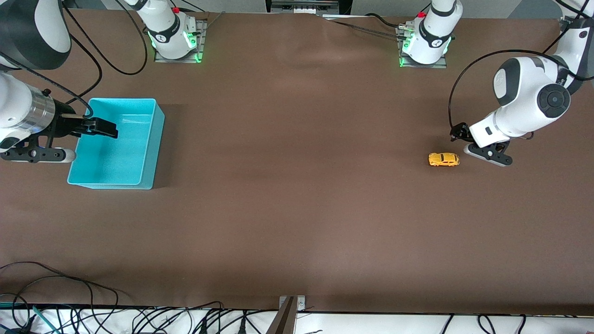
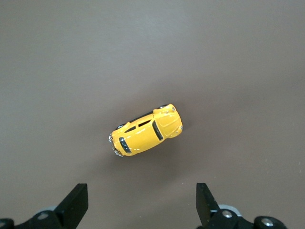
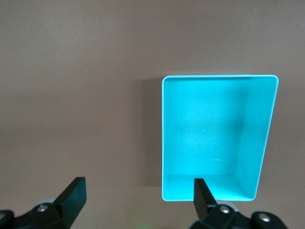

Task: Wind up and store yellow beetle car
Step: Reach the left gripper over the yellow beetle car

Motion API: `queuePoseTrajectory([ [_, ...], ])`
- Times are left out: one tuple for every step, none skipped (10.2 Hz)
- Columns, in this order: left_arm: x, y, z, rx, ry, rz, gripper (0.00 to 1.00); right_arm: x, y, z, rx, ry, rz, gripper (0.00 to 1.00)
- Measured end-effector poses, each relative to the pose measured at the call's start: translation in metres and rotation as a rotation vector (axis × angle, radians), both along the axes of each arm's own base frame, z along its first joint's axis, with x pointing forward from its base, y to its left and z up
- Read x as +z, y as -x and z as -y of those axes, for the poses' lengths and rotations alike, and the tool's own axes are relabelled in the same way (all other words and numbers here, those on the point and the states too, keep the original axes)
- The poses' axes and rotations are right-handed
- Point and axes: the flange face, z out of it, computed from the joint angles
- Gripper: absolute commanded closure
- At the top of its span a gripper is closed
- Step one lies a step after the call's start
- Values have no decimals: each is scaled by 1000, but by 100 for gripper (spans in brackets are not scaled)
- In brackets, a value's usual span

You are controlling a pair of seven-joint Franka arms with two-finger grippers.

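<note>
Next, my left gripper grabs the yellow beetle car (image 1: 443,159) by the sides of its cabin to wind it up along the brown table.
The yellow beetle car (image 1: 443,159) stands on its wheels on the brown table toward the left arm's end. My left gripper (image 1: 474,144) hovers just beside it, open and empty. In the left wrist view the car (image 2: 145,135) lies on the table ahead of the open gripper (image 2: 141,193), apart from both fingers. The cyan bin (image 1: 120,153) stands toward the right arm's end and is empty. My right gripper (image 1: 107,129) is open and empty over the bin's edge. The right wrist view shows the bin (image 3: 219,78) and the open gripper (image 3: 138,187).
The two arm bases (image 1: 174,39) (image 1: 424,44) stand along the table's edge farthest from the front camera. Loose cables (image 1: 69,297) and a metal bracket (image 1: 290,308) lie at the edge nearest to it. Brown table (image 1: 297,185) stretches between bin and car.
</note>
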Motion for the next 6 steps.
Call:
queuePoseTrajectory([
  [-6,-1,0,-116,17,-1,0,0,0,0,0,0,0,0],
  [-12,-2,0,-225,32,9,0,0,0,0,0,0,0,0],
  [-18,-2,0,-318,44,17,0,0,0,0,0,0,0,0],
  [-25,-1,0,-405,55,22,0,0,0,0,0,0,0,0],
  [-32,-1,0,-498,65,28,0,0,0,0,0,0,0,0],
  [-40,-3,0,-594,74,40,0,0,0,0,0,0,0,0],
])
